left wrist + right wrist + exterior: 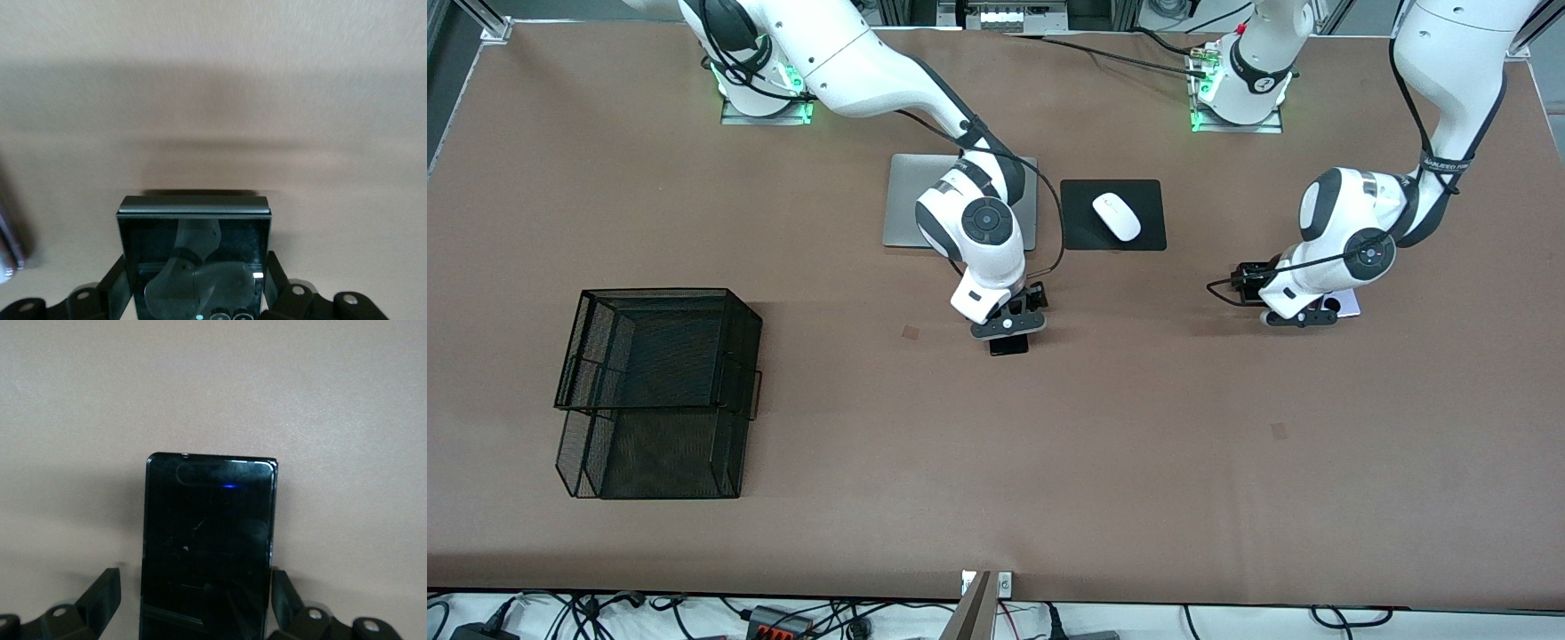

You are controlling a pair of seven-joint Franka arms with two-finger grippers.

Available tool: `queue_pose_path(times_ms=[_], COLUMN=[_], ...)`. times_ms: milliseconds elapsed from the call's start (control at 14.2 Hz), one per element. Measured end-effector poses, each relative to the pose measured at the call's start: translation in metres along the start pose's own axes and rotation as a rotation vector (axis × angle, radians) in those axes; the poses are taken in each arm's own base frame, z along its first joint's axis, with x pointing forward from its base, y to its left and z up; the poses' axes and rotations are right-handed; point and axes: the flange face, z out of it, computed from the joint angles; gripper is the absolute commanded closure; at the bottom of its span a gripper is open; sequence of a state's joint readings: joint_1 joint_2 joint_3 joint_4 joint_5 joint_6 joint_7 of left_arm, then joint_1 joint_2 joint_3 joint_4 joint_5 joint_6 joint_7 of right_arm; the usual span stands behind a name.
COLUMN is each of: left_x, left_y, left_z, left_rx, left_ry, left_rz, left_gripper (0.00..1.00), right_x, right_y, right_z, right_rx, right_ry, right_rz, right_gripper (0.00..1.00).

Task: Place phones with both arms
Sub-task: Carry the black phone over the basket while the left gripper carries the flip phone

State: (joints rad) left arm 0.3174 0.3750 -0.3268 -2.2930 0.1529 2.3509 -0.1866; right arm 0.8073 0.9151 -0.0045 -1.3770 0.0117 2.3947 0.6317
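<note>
In the right wrist view my right gripper's fingers reach down beside the long thin black phone's sides near the tabletop, so it is time to close on it now.
My right gripper [1009, 325] is low over the table's middle, open, with its fingers on either side of the long thin black phone [1009, 346] lying flat there. In the right wrist view one finger [107, 590] stands clear of this phone [208, 533]. My left gripper [1303, 317] is low toward the left arm's end of the table. Its fingers [119, 288] press both sides of the small squarish black phone [193, 240], which is held up off the table and is hidden in the front view. The lilac-white phone [1349, 305] lies right beside that gripper, mostly covered by the arm.
A black wire-mesh basket [658, 391] stands toward the right arm's end. A silver laptop [907, 204] and a white mouse [1117, 216] on a black pad [1080, 227] lie farther from the front camera than the right gripper.
</note>
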Motion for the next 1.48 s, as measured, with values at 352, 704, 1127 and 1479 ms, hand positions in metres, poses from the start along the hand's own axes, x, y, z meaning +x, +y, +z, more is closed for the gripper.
queue_pose_path(times_ms=[352, 704, 1127, 1479], left_x=[0.028, 0.042, 0.066, 0.062], left_y=[0.021, 0.048, 0.117, 0.267], left_z=[-0.123, -0.19, -0.187, -0.128], left_rx=[0.06, 0.068, 0.019, -0.149], left_ry=[-0.071, -0.032, -0.021, -0.138], left_rz=[0.034, 0.067, 0.098, 0.031], left_gripper=[0.82, 0.8, 0.81, 0.81], right_x=[-0.002, 0.001, 0.085, 0.12], right_y=[0.003, 0.009, 0.119, 0.297], right_z=[0.005, -0.003, -0.142, -0.213], right_rx=[-0.019, -0.059, -0.076, -0.128], right_ry=[-0.021, -0.064, -0.046, -0.159], right_rz=[-0.001, 0.007, 0.197, 0.354], right_gripper=[0.37, 0.73, 0.73, 0.73])
